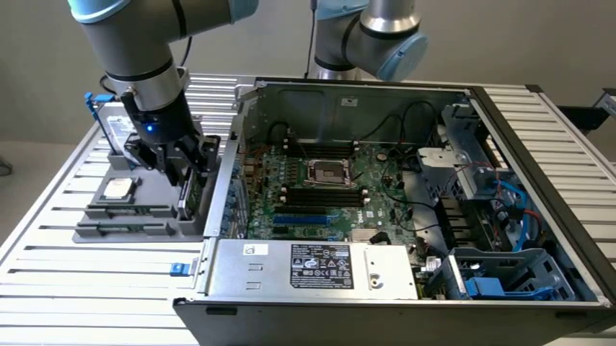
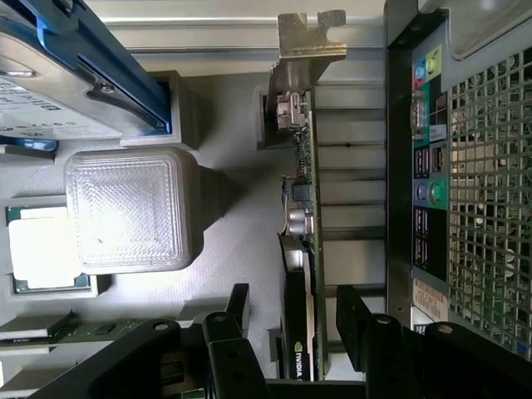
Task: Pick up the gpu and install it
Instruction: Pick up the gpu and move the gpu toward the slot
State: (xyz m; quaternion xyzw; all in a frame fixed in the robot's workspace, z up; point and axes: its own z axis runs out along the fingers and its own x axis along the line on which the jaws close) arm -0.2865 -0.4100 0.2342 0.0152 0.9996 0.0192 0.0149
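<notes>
My gripper's fingers reach down beside the black shroud (image 2: 296, 320) and green board (image 2: 317, 283) in the wrist view. My gripper is ready to close now.
The gpu (image 2: 309, 208) stands on edge in a slot at the side of the grey parts tray (image 1: 97, 210) nearest the computer case. Seen edge-on in the wrist view, it has a silver end bracket (image 2: 309, 41), a green board and a black shroud with a logo. In the exterior view the gpu (image 1: 190, 198) sits low between the tray and the case wall. My gripper (image 2: 295, 324) is lowered over it and is open, with one black finger (image 2: 237, 320) on each side of the card and a gap on both sides. The exterior view has my gripper (image 1: 187, 176) on the left.
The open computer case (image 1: 462, 97) with its motherboard (image 1: 318, 180) fills the exterior view's middle and right; its rear port panel (image 2: 428, 166) is close beside the gpu. The tray also carries a blue-framed hard drive (image 2: 50, 91), a processor chip (image 1: 117, 189) and two memory sticks (image 2: 83, 332). A second arm (image 1: 371, 36) stands behind the case.
</notes>
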